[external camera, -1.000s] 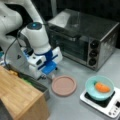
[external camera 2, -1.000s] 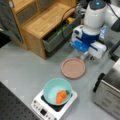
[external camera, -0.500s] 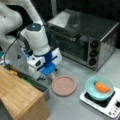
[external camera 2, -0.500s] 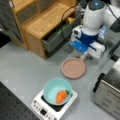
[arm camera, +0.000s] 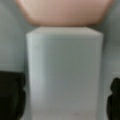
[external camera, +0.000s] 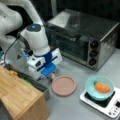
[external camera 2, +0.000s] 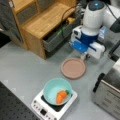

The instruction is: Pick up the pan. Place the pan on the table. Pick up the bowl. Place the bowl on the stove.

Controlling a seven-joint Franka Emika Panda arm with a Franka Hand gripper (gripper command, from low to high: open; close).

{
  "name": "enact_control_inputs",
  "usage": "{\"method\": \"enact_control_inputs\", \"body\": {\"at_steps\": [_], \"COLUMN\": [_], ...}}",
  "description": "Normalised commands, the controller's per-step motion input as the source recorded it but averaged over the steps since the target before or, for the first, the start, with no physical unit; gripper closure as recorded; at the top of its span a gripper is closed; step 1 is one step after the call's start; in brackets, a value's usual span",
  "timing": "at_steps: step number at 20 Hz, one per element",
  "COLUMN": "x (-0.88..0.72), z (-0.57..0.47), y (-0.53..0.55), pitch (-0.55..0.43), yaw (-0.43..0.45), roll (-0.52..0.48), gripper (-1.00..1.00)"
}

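My gripper grabs the pan by its short white handle (arm camera: 65,75) next. The pan's round body spreads wider than the open fingers.
The dusty-pink pan (external camera: 63,85) (external camera 2: 73,68) lies flat on the grey table (external camera: 72,107) (external camera 2: 22,67) in both front views. My gripper (external camera: 51,76) (external camera 2: 83,57) hangs low over the pan's rim, at its handle. In the wrist view the white stub handle (arm camera: 65,70) fills the space between the dark fingers (arm camera: 11,97), a thin gap shows on the right side, and the pan (arm camera: 65,11) lies beyond. The gripper (arm camera: 67,100) is open around the handle. The light-teal bowl (external camera: 90,86) (external camera 2: 52,87) sits on the white stove (external camera: 110,107) (external camera 2: 43,111) with an orange carrot (external camera: 102,87) (external camera 2: 61,96) inside.
A big silver-black toaster oven (external camera: 82,37) (external camera 2: 110,92) stands behind the pan and stove. A light wooden block (external camera: 20,97) (external camera 2: 42,22) with a dark bin (external camera 2: 55,40) along its side sits close beside the arm.
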Motion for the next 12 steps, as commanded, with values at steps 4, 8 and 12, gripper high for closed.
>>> {"method": "enact_control_inputs", "body": {"at_steps": [4, 8, 12], "x": [-0.11, -0.11, -0.12], "z": [-0.13, -0.10, 0.00], "y": [-0.06, -0.09, -0.09], "pitch": [-0.124, -0.113, -0.079], "yaw": [0.145, 0.155, 0.156], "roll": [-0.045, -0.038, -0.032], "gripper": [1.00, 1.00, 1.00]}}
